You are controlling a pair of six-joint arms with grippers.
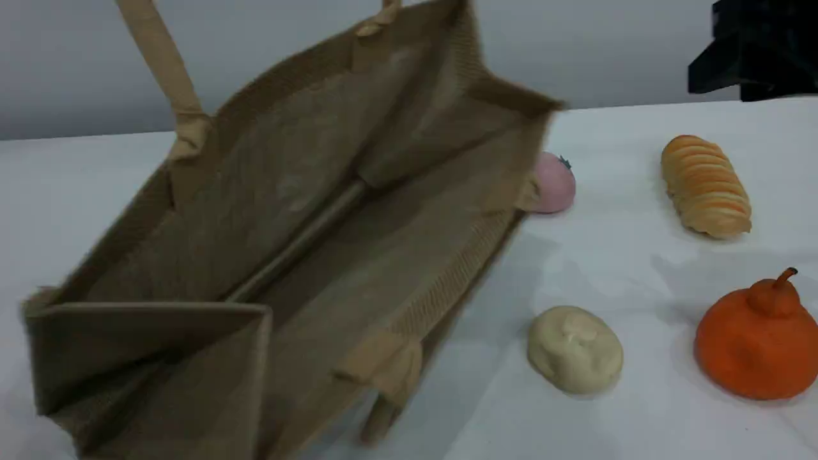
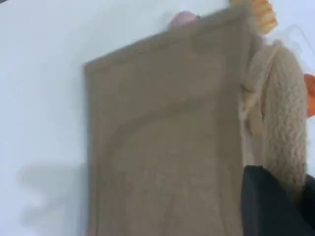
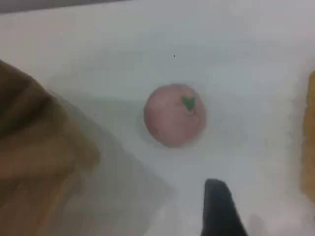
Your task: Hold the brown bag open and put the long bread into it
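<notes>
The right gripper grabs the long bread across its middle (image 1: 706, 186) next, since the bread reaches far out to both ends and could tilt when lifted if held near one end.
The brown bag (image 1: 307, 230) is lifted and tilted, its mouth gaping toward the scene camera, and one beige handle (image 1: 163, 70) runs up out of the top edge. In the left wrist view the bag's side (image 2: 162, 142) hangs below my left gripper (image 2: 275, 196), which is shut on the handle (image 2: 283, 123). The long bread (image 1: 705, 185) lies on the table to the right of the bag, untouched. My right gripper (image 3: 221, 211) hovers open over the table near a pink ball (image 3: 174, 120) and holds nothing.
The pink ball (image 1: 555, 183) lies clear of the bag's far right corner. A cream bun (image 1: 574, 348) and an orange pumpkin-shaped toy (image 1: 757, 338) lie at the front right. The right arm's dark body (image 1: 757, 51) shows at the top right corner.
</notes>
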